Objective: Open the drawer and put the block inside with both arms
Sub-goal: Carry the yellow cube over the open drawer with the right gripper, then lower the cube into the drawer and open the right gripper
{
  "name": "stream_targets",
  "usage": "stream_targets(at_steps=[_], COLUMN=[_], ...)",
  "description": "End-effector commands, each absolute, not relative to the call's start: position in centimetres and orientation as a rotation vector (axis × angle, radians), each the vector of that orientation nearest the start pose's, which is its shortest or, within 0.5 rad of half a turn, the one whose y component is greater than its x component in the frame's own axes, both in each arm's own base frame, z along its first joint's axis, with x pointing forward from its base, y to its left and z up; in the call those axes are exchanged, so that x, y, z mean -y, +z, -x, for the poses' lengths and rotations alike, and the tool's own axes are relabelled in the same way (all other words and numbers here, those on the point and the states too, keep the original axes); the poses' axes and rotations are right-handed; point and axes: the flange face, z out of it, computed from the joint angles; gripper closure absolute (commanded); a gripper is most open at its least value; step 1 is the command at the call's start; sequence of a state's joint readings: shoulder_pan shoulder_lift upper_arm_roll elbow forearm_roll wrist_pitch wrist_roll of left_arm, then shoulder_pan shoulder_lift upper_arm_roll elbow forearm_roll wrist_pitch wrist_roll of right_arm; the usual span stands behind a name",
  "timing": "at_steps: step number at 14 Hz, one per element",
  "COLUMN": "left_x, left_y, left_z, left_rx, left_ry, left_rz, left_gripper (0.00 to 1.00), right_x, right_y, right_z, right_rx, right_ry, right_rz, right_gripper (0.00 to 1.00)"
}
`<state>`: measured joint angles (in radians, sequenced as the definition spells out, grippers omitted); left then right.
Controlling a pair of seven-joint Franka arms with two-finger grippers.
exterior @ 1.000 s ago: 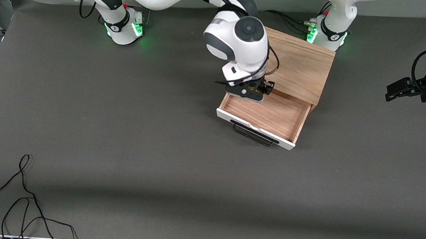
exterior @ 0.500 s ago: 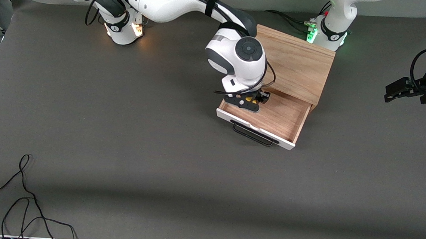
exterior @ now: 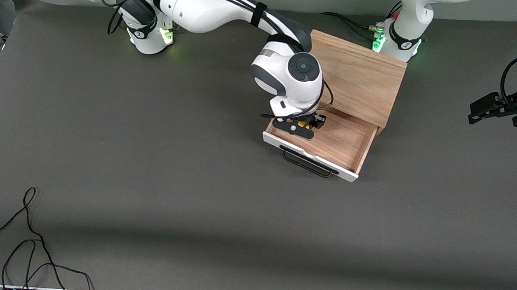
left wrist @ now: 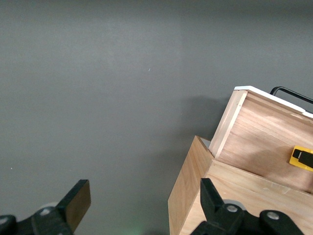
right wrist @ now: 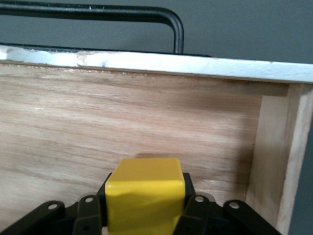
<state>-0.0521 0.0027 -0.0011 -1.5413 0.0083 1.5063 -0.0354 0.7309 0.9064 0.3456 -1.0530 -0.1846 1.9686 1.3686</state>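
Observation:
The yellow block is low over the drawer's bottom, inside the drawer's white front panel, and would stay in the drawer, so my right gripper should release it now.
The drawer stands pulled out of the light-wood box, with its white front and black handle toward the front camera. My right gripper is low inside the drawer, at the end toward the right arm, shut on the yellow block. In the right wrist view the block sits between the fingers of the right gripper, over the drawer floor and close to the front panel. My left gripper waits open over the table past the left arm's end of the box. In the left wrist view that gripper is empty, and the drawer and block show farther off.
A loose black cable lies on the grey table near the front camera, toward the right arm's end. The box stands against the left arm's base.
My right gripper has come down into the drawer with the block and moved a little toward the front panel. The left gripper has barely moved.

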Motion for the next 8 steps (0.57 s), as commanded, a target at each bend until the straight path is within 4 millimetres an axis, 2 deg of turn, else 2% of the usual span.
stream_targets(at_steps=[1,8], left_x=[3.2,2.4], left_y=[63.5,62.3], left_z=[-55.2,-55.2], left_rx=[-0.061,-0.047], left_ry=[0.042,0.064], left_rz=[3.119,3.119], left_gripper=[0.00,0.00], right_x=[-63.6,-63.8], right_y=[31.1,32.0], right_z=[-45.6,-45.6], right_rx=[-0.515,-0.565], right_ry=[0.000,-0.012], right_rz=[3.021,3.004], right_gripper=[0.00,0.00])
